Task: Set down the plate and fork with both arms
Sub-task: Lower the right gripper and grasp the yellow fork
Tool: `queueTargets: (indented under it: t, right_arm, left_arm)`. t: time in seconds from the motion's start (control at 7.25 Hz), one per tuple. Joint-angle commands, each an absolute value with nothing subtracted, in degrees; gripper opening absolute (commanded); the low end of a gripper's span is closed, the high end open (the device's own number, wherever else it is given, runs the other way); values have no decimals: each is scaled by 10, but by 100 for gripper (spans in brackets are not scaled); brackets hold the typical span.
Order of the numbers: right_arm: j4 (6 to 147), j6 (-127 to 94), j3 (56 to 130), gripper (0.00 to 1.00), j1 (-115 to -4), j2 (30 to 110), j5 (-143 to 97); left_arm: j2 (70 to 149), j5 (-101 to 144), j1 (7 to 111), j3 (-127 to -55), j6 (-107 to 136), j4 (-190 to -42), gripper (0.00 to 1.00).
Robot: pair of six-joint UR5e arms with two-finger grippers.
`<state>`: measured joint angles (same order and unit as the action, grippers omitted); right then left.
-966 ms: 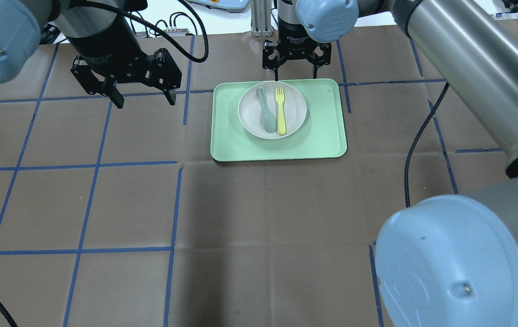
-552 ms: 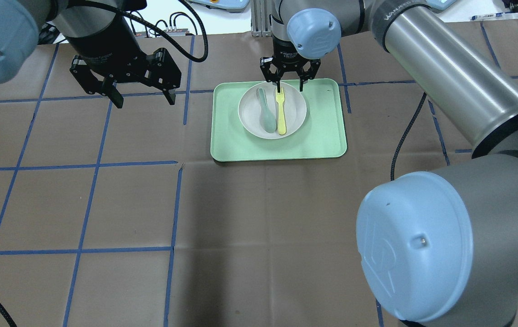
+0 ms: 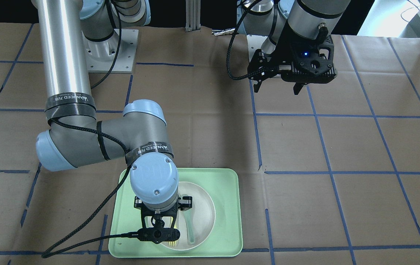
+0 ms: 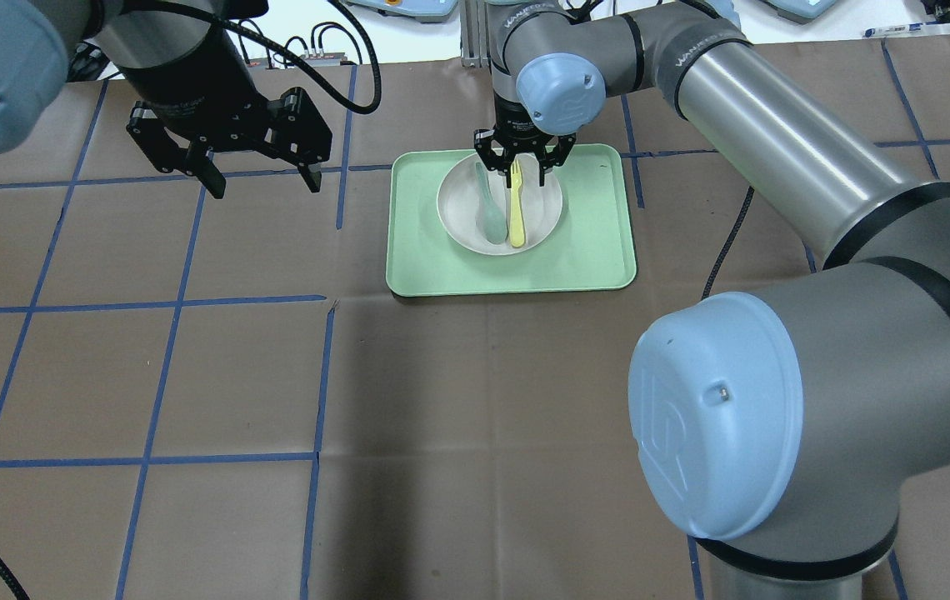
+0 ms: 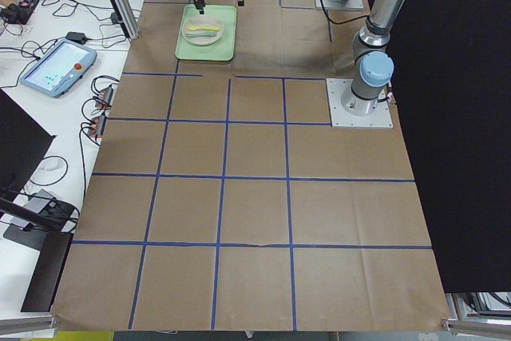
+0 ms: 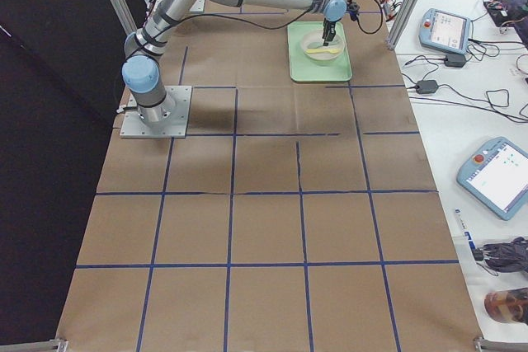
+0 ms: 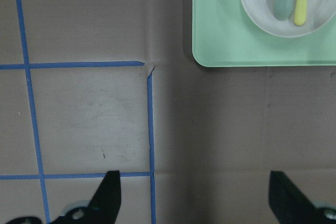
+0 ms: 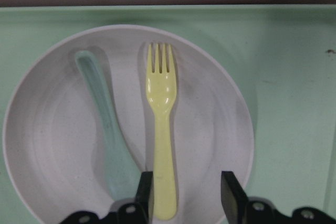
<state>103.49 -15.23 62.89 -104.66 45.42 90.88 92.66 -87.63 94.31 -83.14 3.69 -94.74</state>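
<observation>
The right gripper grabs the yellow fork by its handle [image 8: 164, 171] next, to place the fork beside the plate [image 8: 63, 124] on the tray.
The off-white plate [image 4: 543, 207] sits in the far half of the pale-green tray [image 4: 592, 242]. The yellow fork [image 4: 517, 212] lies in it, tines pointing away from the robot. My right gripper [image 4: 513, 170] is open and hangs just above the plate. In the right wrist view its fingers [image 8: 146, 192] straddle the handle end of the fork [image 8: 163, 129], which lies close to the left finger. My left gripper [image 4: 265, 185] is open and empty above the paper, to the left of the tray. It also shows in the front view [image 3: 276, 88].
A grey-green spoon [image 4: 490, 212] lies in the plate just left of the fork, and also shows in the right wrist view [image 8: 105, 129]. Brown paper with blue tape lines [image 4: 175, 300] covers the table. The left wrist view shows the tray's near left corner [image 7: 220, 51].
My right arm has come down and brought its open gripper low over the plate and fork, with its fingers drawing closer together. My left gripper has stayed put.
</observation>
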Motion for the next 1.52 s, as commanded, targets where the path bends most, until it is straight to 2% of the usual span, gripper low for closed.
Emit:
queueTargets:
  t: [0.0, 1.1, 1.24, 1.38]
  right_arm:
    - [1044, -151, 629, 50, -1049, 434, 909]
    - [1044, -147, 632, 51, -1057, 413, 909]
    - [1044, -147, 629, 48, -1056, 410, 909]
    - [1044, -147, 628, 34, -1056, 410, 908]
  left_arm:
    - [926, -876, 943, -831, 37, -947, 100]
    - [928, -875, 944, -831, 38, -947, 100]
    - [929, -875, 944, -831, 38, -947, 100]
    - [929, -875, 945, -831, 38, -947, 100]
